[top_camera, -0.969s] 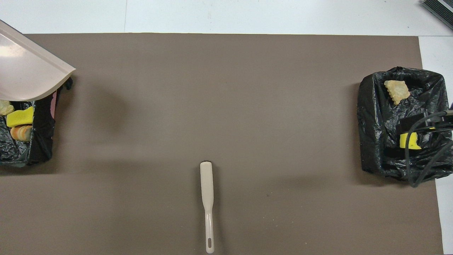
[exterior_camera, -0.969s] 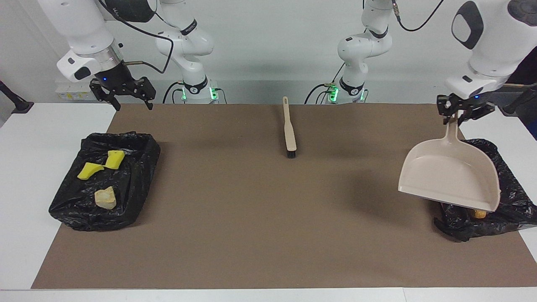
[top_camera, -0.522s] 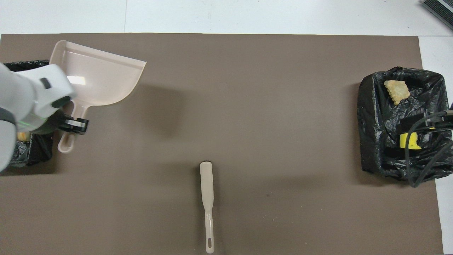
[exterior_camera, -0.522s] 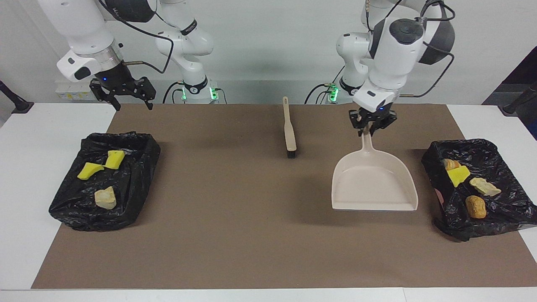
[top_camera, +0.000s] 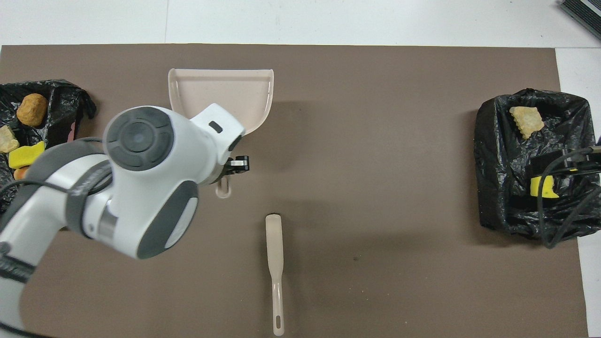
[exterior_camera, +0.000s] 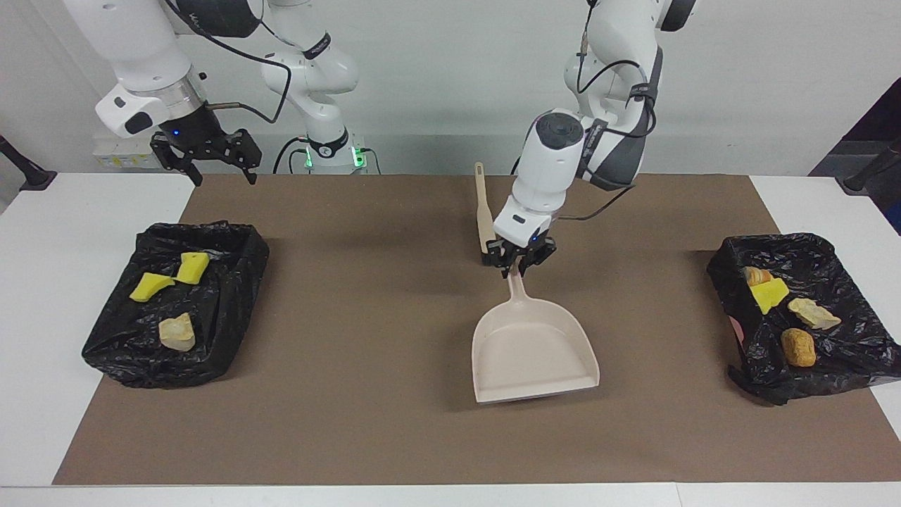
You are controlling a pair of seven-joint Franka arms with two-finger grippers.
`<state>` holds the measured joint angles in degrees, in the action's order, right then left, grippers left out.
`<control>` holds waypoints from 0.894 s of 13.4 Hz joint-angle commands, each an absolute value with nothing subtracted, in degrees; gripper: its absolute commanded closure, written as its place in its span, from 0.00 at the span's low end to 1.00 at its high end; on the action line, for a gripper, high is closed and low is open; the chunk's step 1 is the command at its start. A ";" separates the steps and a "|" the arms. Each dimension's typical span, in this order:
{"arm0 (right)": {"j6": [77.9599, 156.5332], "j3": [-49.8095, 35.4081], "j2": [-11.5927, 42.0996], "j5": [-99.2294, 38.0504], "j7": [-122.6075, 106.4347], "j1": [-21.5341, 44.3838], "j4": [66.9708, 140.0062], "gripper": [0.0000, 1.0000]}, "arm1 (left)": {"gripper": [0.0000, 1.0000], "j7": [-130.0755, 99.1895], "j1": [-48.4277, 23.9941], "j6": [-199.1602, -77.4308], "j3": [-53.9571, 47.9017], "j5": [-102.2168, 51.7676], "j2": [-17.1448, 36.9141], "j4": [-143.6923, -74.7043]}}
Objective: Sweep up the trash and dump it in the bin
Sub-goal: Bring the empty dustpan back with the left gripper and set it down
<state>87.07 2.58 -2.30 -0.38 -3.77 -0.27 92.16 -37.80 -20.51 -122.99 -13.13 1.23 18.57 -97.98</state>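
Observation:
My left gripper should lower the dustpan (top_camera: pixel 220 91) about 6 cm and move it about 5 cm across, toward the middle of the mat, before letting go. It is above the brown mat, its shadow apart, so the dustpan would drop if I opened now.
An empty beige dustpan (exterior_camera: pixel 531 348) (top_camera: pixel 220 91) hangs low over the middle of the brown mat; it does not touch the mat yet. My left gripper (exterior_camera: pixel 519 266) is shut on its handle. The beige brush (exterior_camera: pixel 484 218) (top_camera: pixel 275 263) lies on the mat beside that gripper, nearer the robots. Trash lies in two black-lined bins. The bin (exterior_camera: pixel 838 359) (top_camera: pixel 56 94) at the left arm's end holds a yellow sponge piece (exterior_camera: pixel 769 294) and an orange-brown lump (exterior_camera: pixel 797 346). The bin (exterior_camera: pixel 232 282) (top_camera: pixel 497 155) at the right arm's end holds yellow pieces (exterior_camera: pixel 151 285) and a pale lump (exterior_camera: pixel 176 331). My right gripper (exterior_camera: pixel 225 179) waits open above that bin's edge.
The brown mat (exterior_camera: pixel 366 394) covers most of the white table (exterior_camera: pixel 49 282). In the overhead view the left arm's body covers part of the mat and most of the dustpan handle, and a cable (top_camera: pixel 556 197) hangs over the bin at the right arm's end.
My left arm has carried the dustpan from over the bin at its end to the middle of the mat, lowering and levelling it. The right arm has not moved.

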 commanded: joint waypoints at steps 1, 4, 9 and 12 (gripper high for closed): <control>87.54 2.37 -2.11 -1.32 -2.81 -0.53 91.76 0.00 | 1.00 -37.80 -21.18 -124.96 -12.04 0.18 20.48 -94.83; 87.54 2.37 -2.11 -1.32 -2.81 -0.53 91.76 0.00 | 1.00 -36.40 -23.20 -126.66 -12.13 0.09 22.41 -95.44; 87.54 2.37 -2.11 -1.32 -2.81 -0.53 91.76 0.00 | 1.00 -31.02 -25.57 -127.35 -12.22 -1.05 23.37 -97.91; 87.54 2.37 -2.11 -1.32 -2.81 -0.53 91.76 0.00 | 1.00 -31.20 -25.23 -127.44 -12.22 -3.50 23.47 -97.73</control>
